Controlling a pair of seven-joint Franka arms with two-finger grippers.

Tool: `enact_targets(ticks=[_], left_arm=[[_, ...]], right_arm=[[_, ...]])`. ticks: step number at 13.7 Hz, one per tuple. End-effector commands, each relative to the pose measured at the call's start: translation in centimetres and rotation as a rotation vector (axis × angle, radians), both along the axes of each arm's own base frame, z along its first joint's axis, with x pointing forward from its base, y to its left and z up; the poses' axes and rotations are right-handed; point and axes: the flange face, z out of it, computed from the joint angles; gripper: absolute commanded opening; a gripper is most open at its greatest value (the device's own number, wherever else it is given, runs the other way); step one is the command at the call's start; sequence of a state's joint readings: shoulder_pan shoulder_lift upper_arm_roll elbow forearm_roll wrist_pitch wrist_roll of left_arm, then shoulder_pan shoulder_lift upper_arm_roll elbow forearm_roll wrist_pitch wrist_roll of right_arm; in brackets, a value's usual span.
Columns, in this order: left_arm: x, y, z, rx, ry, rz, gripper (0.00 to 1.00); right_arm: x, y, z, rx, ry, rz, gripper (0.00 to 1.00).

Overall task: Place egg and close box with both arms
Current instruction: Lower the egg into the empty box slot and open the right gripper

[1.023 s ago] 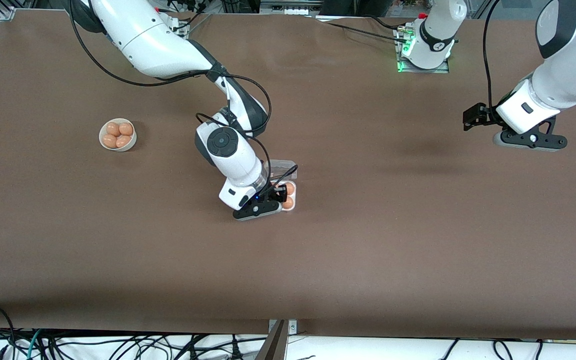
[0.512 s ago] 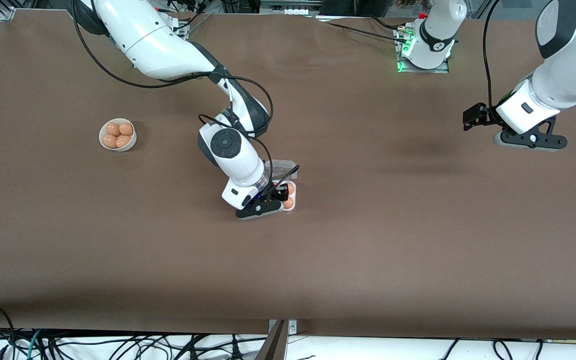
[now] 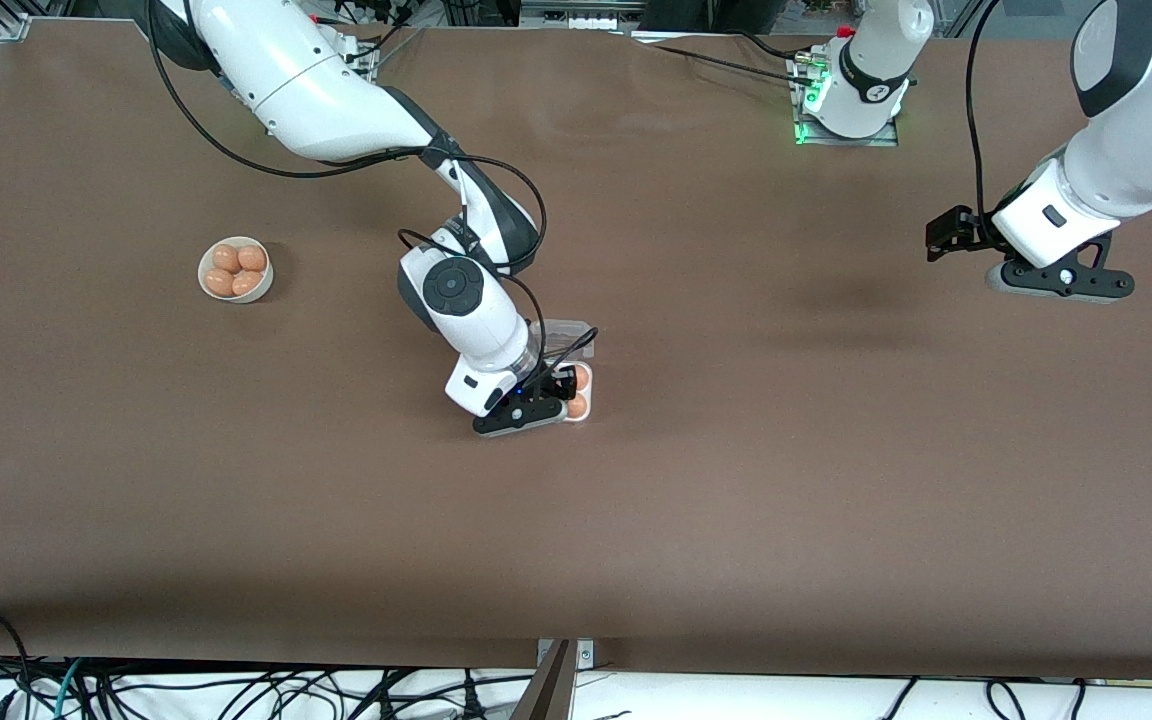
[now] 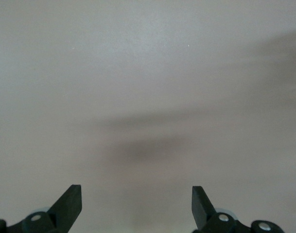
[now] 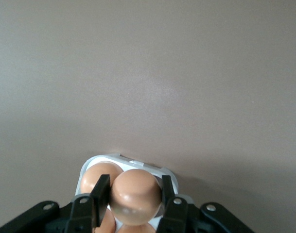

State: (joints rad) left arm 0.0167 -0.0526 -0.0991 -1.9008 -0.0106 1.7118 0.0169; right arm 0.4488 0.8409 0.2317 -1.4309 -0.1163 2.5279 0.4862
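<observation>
The egg [image 5: 135,197] is low over the pale tray [image 5: 129,164] in the right wrist view, inside the tray's rim, so my right gripper should open its fingers.
My right gripper [image 5: 134,187] is shut on the egg [image 5: 135,194], orange-brown and smooth, and holds it just over the box [image 5: 138,165]. The box is a small clear case whose pale tray holds other eggs [image 5: 96,175]. In the front view the right gripper [image 3: 558,388] hangs over the tray. Two eggs [image 3: 581,378] show beside it, and the clear lid [image 3: 568,333] stands open toward the robots' bases. My left gripper [image 3: 946,238] waits open and empty in the air at the left arm's end of the table. Only bare table shows between its fingers [image 4: 72,196].
A round white bowl [image 3: 203,272] with several eggs stands toward the right arm's end of the table. Brown table surface stretches between the box and the left arm. Cables hang along the table edge nearest the front camera.
The right hand with the egg has shifted slightly over the box. The left arm has not moved.
</observation>
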Motion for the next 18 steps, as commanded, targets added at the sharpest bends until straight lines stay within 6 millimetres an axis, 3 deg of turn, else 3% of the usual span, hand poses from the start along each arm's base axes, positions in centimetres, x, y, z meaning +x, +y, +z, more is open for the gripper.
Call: enact_targets(ticks=[1, 10, 11, 12, 13, 14, 18], left_arm=[[0.43, -0.09, 0.43, 0.003, -0.005, 0.0, 1.0], [0.43, -0.09, 0.43, 0.003, -0.005, -0.002, 1.0], [0.43, -0.09, 0.43, 0.003, -0.005, -0.002, 1.0], [0.43, -0.09, 0.43, 0.003, -0.005, -0.002, 1.0], [0.43, -0.09, 0.43, 0.003, -0.005, -0.002, 1.0], [0.43, -0.09, 0.43, 0.003, -0.005, -0.002, 1.0], [0.43, -0.09, 0.43, 0.003, -0.005, -0.002, 1.0]], right_arm=[[-1.07, -0.28, 1.08, -0.004, -0.003, -0.008, 0.13], [-1.21, -0.48, 0.28, 0.008, -0.015, -0.009, 0.18], [-1.17, -0.47, 0.35, 0.01, -0.016, -0.01, 0.34], [-0.99, -0.64, 0.41, 0.01, -0.017, -0.013, 0.65], [-0.86, -0.7, 0.61, 0.013, -0.021, -0.015, 0.87], [-0.85, -0.7, 0.72, 0.014, -0.022, -0.015, 1.0], [-0.65, -0.84, 1.02, 0.019, -0.03, -0.018, 1.0]])
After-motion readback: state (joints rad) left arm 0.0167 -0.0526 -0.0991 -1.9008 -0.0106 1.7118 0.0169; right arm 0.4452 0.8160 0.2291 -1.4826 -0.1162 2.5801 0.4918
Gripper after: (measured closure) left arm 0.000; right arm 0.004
